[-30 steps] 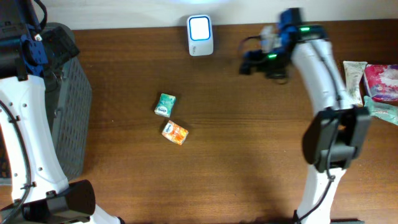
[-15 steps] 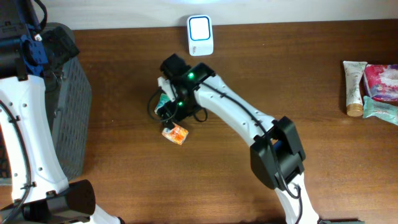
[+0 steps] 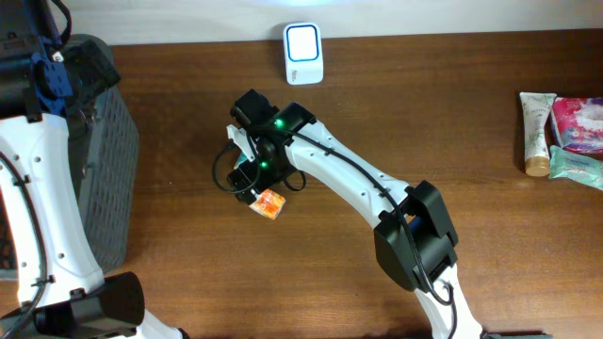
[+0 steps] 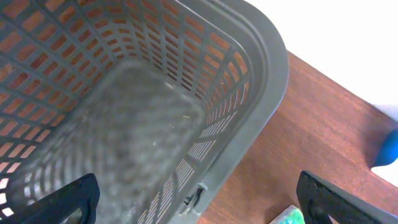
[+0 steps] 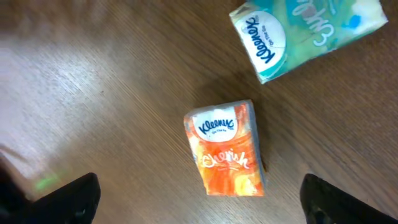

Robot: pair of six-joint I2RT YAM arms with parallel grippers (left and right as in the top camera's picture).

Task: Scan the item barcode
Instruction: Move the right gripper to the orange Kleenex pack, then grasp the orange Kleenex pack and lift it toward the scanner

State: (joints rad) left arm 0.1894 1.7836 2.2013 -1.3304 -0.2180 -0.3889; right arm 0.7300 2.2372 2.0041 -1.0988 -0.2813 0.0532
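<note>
The orange pack should next be grabbed by its Cherish end with my right gripper, so that the pack's bottom faces the scanner (image 3: 303,53).
Two Kleenex tissue packs lie on the wooden table. The orange pack (image 5: 227,149) (image 3: 267,202) lies flat, label up, below the green pack (image 5: 305,34). My right gripper (image 5: 199,211) (image 3: 247,177) hovers open just above them, its dark fingertips (image 5: 68,199) spread wide to either side of the orange pack and touching nothing. In the overhead view the arm covers the green pack. The white scanner (image 3: 303,53) stands at the table's back edge. My left gripper (image 4: 199,208) is open and holds nothing, above the grey basket (image 4: 186,106).
The grey mesh basket (image 3: 99,160) stands at the table's left side. A cream tube (image 3: 536,122) and pink and teal packets (image 3: 577,127) lie at the right edge. A green packet corner (image 4: 289,216) shows beside the basket in the left wrist view.
My right arm swung from the back right of the table to the two tissue packs, then edged slightly left and forward. It has stayed open. The left arm has not moved.
</note>
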